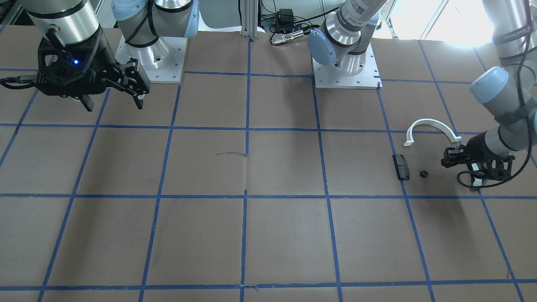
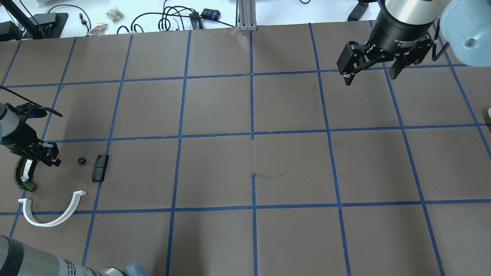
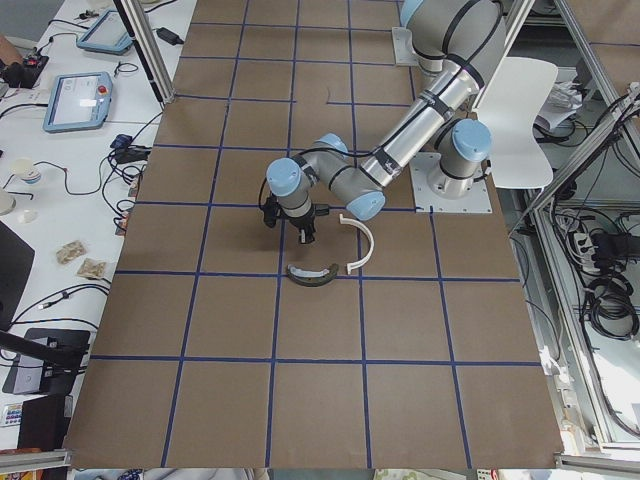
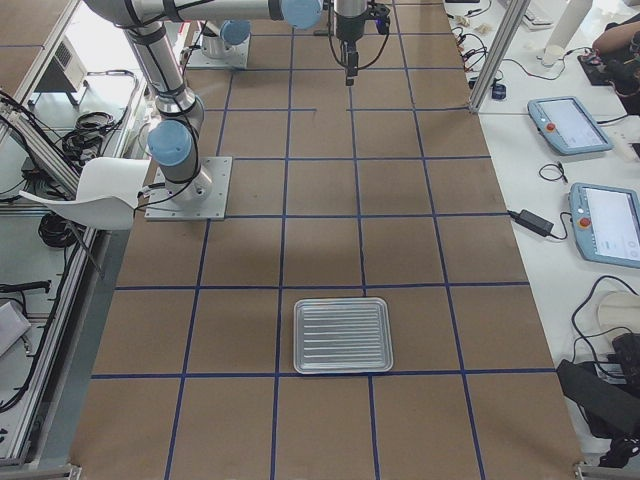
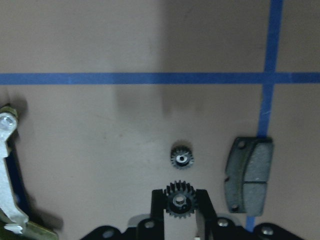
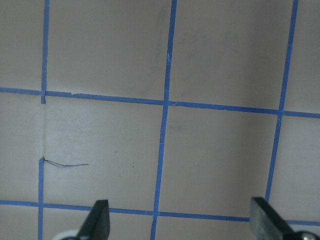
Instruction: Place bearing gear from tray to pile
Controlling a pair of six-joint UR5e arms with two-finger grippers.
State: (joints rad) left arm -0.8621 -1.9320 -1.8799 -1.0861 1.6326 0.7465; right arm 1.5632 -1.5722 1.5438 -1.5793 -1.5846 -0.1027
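Note:
My left gripper needs to bring the bearing gear it is holding forward and down next to the small black gear before it opens. The bearing gear is still hanging short of the small black gear.
My left gripper (image 5: pixel 180 204) is shut on a small black bearing gear (image 5: pixel 180 202) and holds it low over the table by the pile. A second small black gear (image 5: pixel 181 158) lies on the table just ahead of it; it also shows in the overhead view (image 2: pixel 81 160). The pile holds a black rectangular block (image 2: pixel 100 168), a white half-ring arc (image 2: pixel 50 216) and a dark olive curved piece with a white strip (image 2: pixel 22 177). The left gripper (image 2: pixel 50 155) is beside the olive piece. My right gripper (image 2: pixel 370 74) is open and empty, far off. The tray (image 4: pixel 342 335) is empty.
Blue tape lines grid the brown table top (image 2: pixel 253 153). The arm bases (image 1: pixel 346 77) stand at the robot's edge of the table. Cables and small bags (image 2: pixel 115 15) lie beyond the far edge.

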